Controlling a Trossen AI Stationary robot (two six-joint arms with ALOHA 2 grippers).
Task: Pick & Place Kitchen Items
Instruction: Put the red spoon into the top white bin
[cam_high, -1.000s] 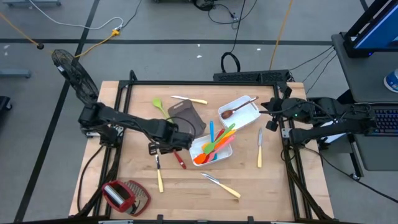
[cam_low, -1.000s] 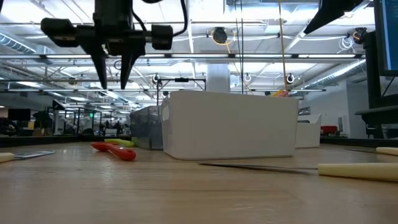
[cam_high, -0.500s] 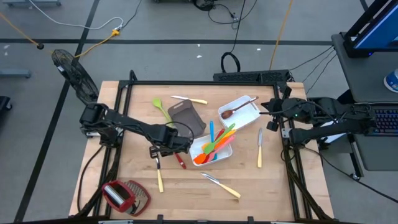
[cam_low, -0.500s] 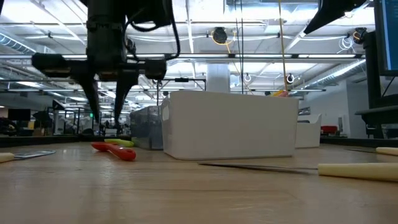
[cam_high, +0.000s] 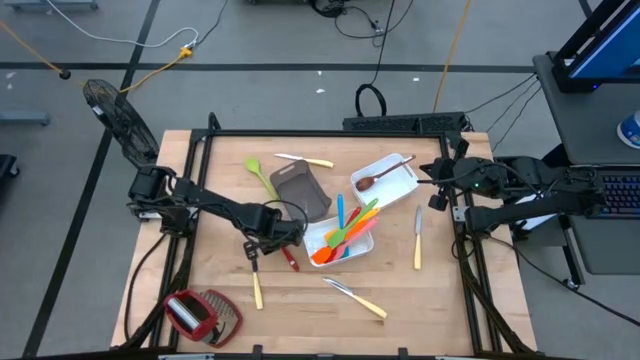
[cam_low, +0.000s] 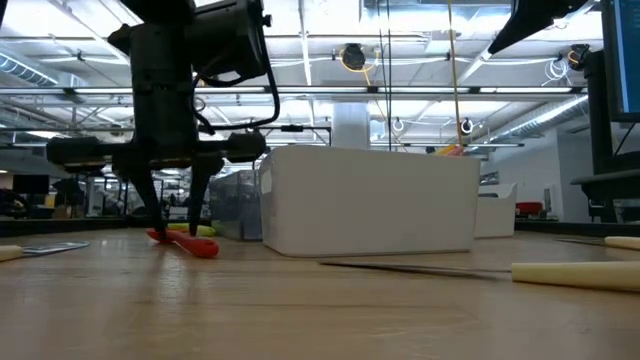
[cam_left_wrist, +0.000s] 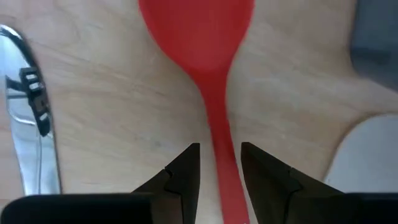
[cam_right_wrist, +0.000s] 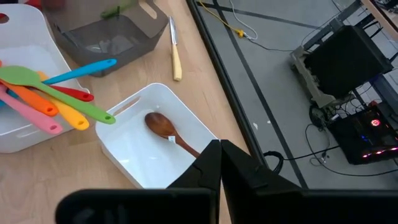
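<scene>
My left gripper needs to pick up the red spoon (cam_left_wrist: 196, 37), so next it should grab the red spoon by its handle (cam_left_wrist: 221, 149).
A red spoon (cam_high: 288, 258) lies flat on the wooden table, left of the white tray (cam_high: 362, 248) that holds several coloured spoons and spatulas. My left gripper (cam_high: 280, 245) is open and low over the table, pointing down. Its two fingers stand on either side of the spoon's handle (cam_left_wrist: 219, 134), with the bowl (cam_left_wrist: 198, 31) ahead of them. In the low view its fingertips (cam_low: 172, 225) are down at the spoon (cam_low: 190, 244). My right gripper (cam_right_wrist: 221, 155) is shut and empty above the table's right edge (cam_high: 432, 172).
A pale-handled knife (cam_high: 256, 280) lies just left of the red spoon, its blade (cam_left_wrist: 31, 143) close to my left fingers. A grey-brown tray (cam_high: 300, 190), a white tray with a wooden spoon (cam_high: 385, 180), a green spoon (cam_high: 258, 172), more cutlery (cam_high: 355, 297) and a red wire-mesh tool (cam_high: 200, 312) lie around.
My left gripper has come down from well above the table to the red spoon, shifting a little toward the table's left and near edges. The spoon has stayed where it was.
</scene>
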